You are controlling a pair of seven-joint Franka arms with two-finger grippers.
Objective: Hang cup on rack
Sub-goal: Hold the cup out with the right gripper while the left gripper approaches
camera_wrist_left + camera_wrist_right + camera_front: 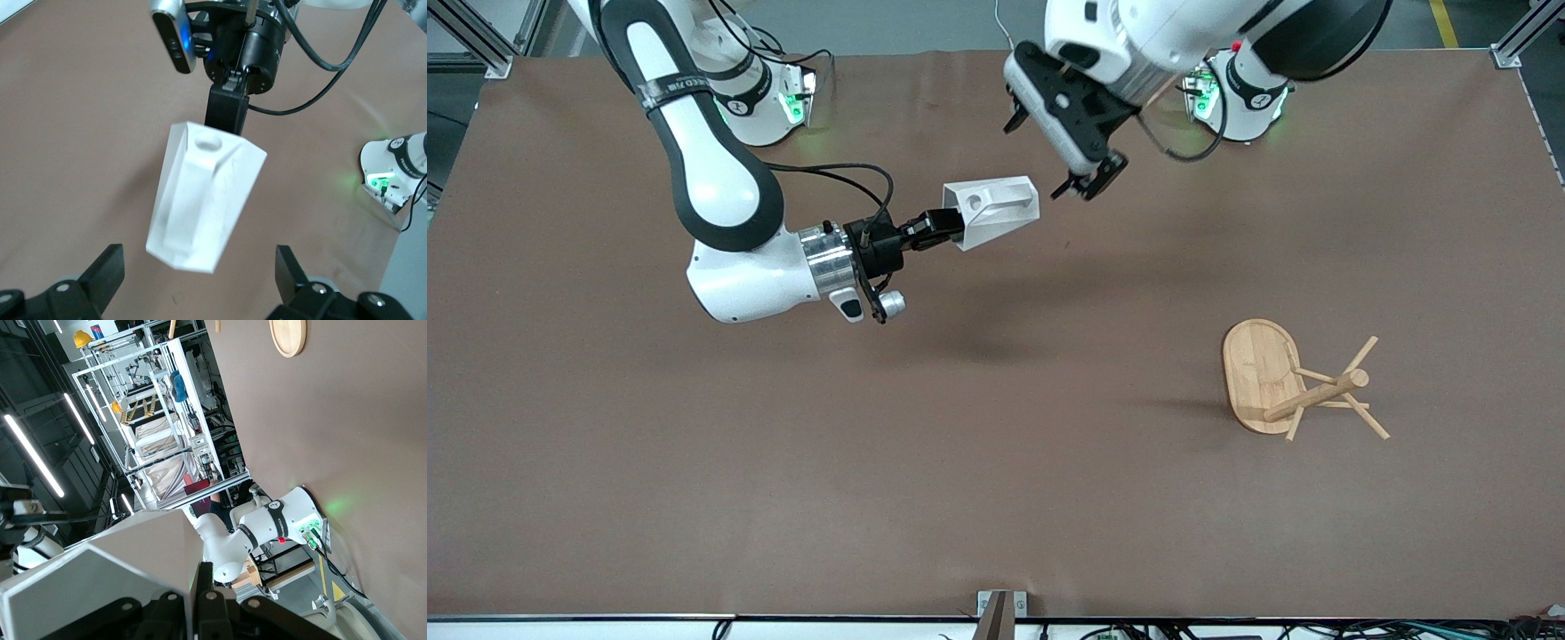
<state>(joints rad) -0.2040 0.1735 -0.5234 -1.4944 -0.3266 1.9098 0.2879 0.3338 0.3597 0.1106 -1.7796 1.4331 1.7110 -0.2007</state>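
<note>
The white cup should go on the bamboo rack point(1303, 391), so I should next use my left gripper to grab the cup by its base end point(1020, 202) and hang it there.
The white faceted cup point(996, 209) is held on its side in the air over the middle of the table, its handle hole facing up. My right gripper point(951, 227) is shut on the cup's rim wall. This grip also shows in the right wrist view point(200, 587), with the cup point(113, 573) beside the fingers. My left gripper point(1089, 182) is open just off the cup's base end, not touching it. In the left wrist view the cup point(203, 200) hangs ahead of my open left gripper point(199, 270). The bamboo rack point(1303, 391) stands toward the left arm's end.
The rack's oval base point(1254, 369) lies on the brown table cover, nearer the front camera than both grippers. It also shows in the right wrist view point(288, 335). Both arm bases stand along the table's edge farthest from the front camera.
</note>
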